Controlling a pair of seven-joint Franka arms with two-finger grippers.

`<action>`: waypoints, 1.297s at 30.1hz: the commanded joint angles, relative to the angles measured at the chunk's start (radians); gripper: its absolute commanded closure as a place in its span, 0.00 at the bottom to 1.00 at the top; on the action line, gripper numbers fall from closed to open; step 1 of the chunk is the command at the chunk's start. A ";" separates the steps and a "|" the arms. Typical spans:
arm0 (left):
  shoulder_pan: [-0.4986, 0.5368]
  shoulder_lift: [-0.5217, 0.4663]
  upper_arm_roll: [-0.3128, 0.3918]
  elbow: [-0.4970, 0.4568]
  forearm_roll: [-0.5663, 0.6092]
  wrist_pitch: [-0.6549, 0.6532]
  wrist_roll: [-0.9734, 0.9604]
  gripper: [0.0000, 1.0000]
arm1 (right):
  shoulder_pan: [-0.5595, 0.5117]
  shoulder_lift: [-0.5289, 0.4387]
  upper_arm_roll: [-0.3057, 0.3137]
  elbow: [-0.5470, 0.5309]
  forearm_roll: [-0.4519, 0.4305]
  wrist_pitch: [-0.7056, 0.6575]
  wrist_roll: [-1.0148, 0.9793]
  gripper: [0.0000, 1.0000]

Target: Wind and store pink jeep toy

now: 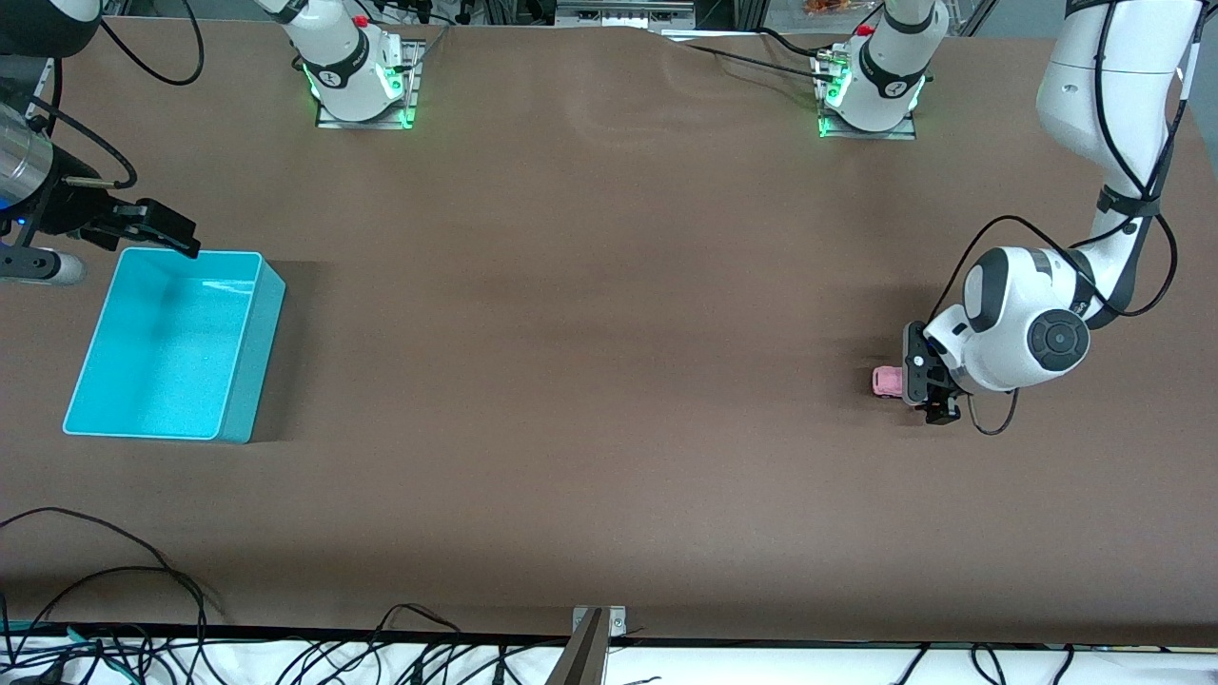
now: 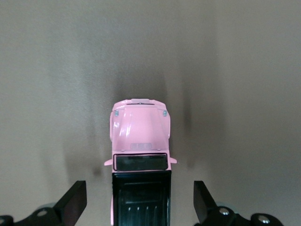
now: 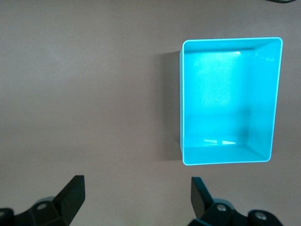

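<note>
My left gripper should close on the jeep now. Its fingers are beside the black roof [image 2: 142, 198] behind the pink hood [image 2: 140, 127], so closing now would hold the jeep.
The pink jeep toy [image 1: 887, 381] stands on the brown table toward the left arm's end. In the left wrist view the pink jeep toy [image 2: 140, 134] shows its pink hood and black roof. My left gripper [image 1: 919, 381] is low at the jeep and open. In its wrist view my left gripper [image 2: 140, 200] has one finger [image 2: 74, 200] on each side of the black rear section, with a gap on both sides. My right gripper [image 1: 174, 238] is open and empty, up by the corner of the turquoise bin [image 1: 255, 328]. It also shows in its wrist view [image 3: 136, 193].
The turquoise bin [image 3: 181, 99] is empty and stands toward the right arm's end of the table. Cables lie along the table edge nearest the front camera [image 1: 114, 609]. The arm bases [image 1: 357, 76] stand at the edge farthest from it.
</note>
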 commanded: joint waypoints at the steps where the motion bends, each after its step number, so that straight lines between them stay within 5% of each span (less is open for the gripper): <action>1: 0.007 -0.002 -0.003 -0.010 0.021 0.015 0.021 0.10 | 0.003 0.012 -0.001 0.029 0.009 -0.017 0.003 0.00; 6: 0.007 -0.003 -0.003 -0.010 0.022 0.004 0.021 0.59 | 0.002 0.012 -0.001 0.029 0.009 -0.015 0.002 0.00; 12: -0.002 -0.002 -0.002 -0.007 0.045 -0.016 0.015 0.91 | 0.002 0.012 -0.001 0.029 0.009 -0.015 0.003 0.00; 39: 0.121 0.032 0.000 0.004 0.091 -0.011 0.021 0.95 | 0.002 0.012 -0.001 0.029 0.009 -0.015 0.002 0.00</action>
